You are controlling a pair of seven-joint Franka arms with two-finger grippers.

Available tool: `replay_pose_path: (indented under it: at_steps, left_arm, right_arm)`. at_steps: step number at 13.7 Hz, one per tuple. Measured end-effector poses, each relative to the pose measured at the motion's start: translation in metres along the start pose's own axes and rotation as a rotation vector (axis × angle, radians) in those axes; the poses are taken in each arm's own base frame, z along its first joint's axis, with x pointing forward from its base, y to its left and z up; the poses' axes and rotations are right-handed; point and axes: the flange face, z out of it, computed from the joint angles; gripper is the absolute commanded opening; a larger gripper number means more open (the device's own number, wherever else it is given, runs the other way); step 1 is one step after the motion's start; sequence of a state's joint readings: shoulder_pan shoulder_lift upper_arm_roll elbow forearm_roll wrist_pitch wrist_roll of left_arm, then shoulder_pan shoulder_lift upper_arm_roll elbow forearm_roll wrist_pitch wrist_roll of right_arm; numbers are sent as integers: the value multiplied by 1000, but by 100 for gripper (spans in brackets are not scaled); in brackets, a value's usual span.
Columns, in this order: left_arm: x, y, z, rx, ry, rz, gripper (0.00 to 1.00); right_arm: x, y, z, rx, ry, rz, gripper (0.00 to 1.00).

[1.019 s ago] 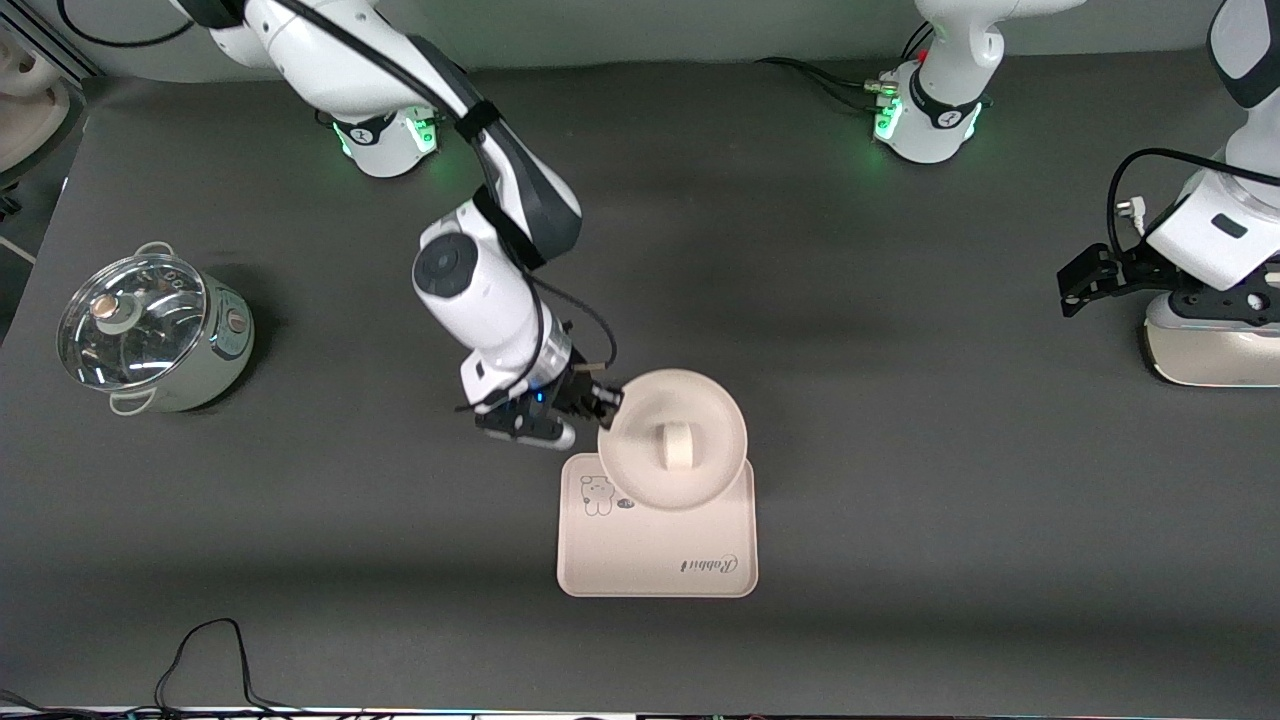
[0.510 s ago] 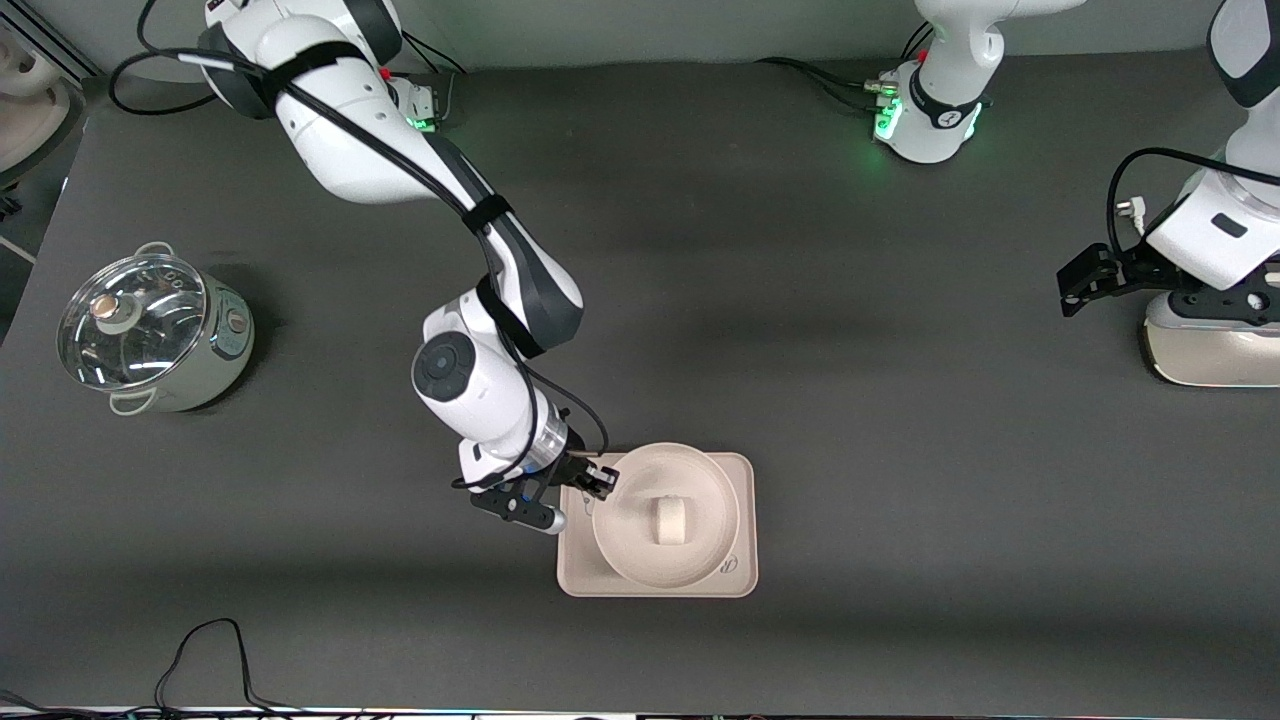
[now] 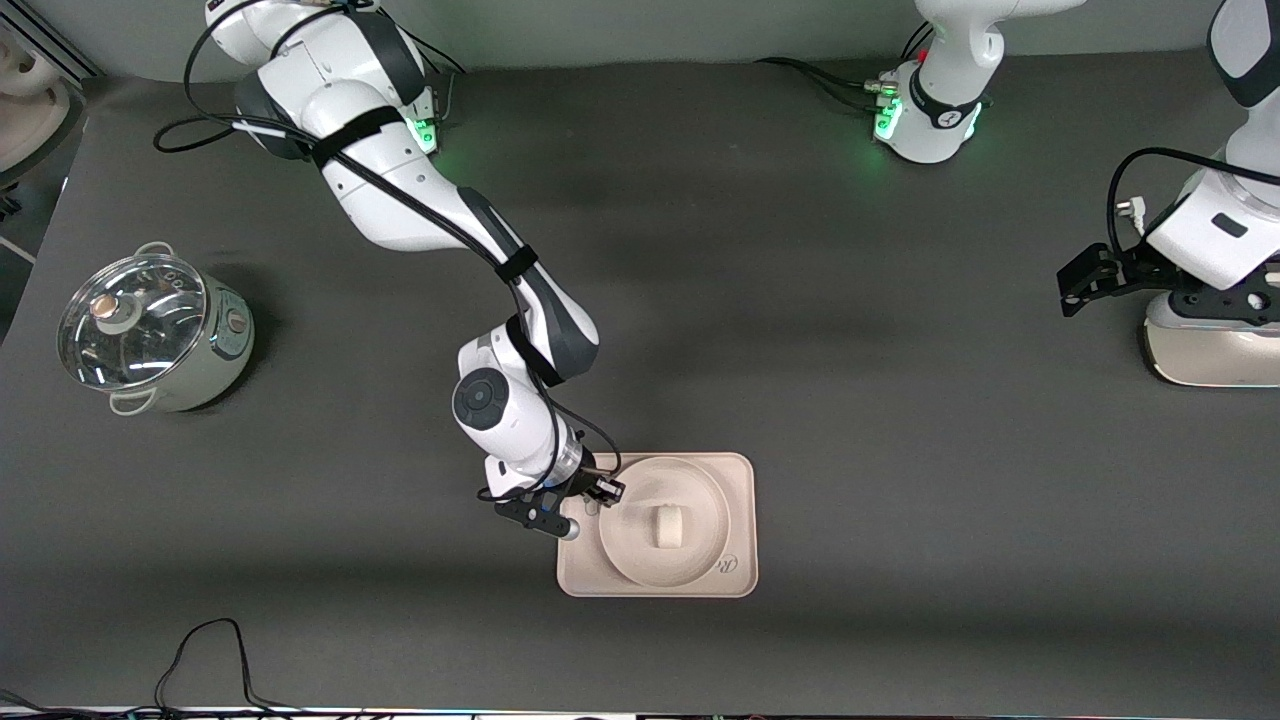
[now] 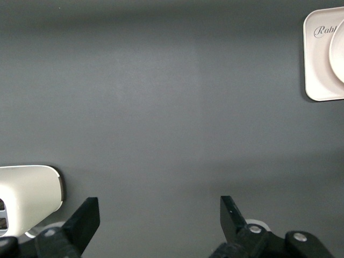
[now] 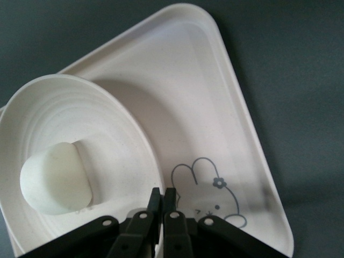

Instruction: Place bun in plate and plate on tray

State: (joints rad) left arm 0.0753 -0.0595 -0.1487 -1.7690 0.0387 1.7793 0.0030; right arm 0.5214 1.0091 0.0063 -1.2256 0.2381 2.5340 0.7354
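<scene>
The plate's base sits inside the tray's rim and the plate would remain in the tray, so it is now time to open my right gripper.
The round cream plate lies over the middle of the pink rectangular tray, covering most of it. The small off-white bun rests in the plate's centre. My right gripper is shut on the plate's rim at the side toward the right arm's end. In the right wrist view its fingers pinch the rim of the plate beside the bun. The plate looks slightly tilted above the tray and throws a shadow on it. My left gripper waits open above bare table.
A pale cream-green electric pot with a glass lid stands toward the right arm's end of the table. A white appliance sits at the left arm's end, under the left wrist. A black cable loops along the edge nearest the front camera.
The right arm has carried the plate with the bun toward the front camera and lowered it over the tray's middle, now beside the rabbit drawing. The left arm has not moved.
</scene>
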Motion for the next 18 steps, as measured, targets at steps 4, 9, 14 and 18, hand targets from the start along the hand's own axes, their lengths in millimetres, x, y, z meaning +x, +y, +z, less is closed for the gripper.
replay_pose_path:
  at_steps: [4,9,14,18]
  left_arm:
    - [0,0,0,0,0,0,100]
    - [0,0,-1,0,1,1,100]
    - [0,0,-2,0,4,1,100]
    - [1,0,-3,0,6,1,100]
  right_arm:
    - [0,-3,0,8,5,-2,100]
    - [6,-14,-16,29,17,-6,100]
    - [17,-37,-90,-6,-34,-19,100]
    - [28,-47,-189,-56,-67,-30,100]
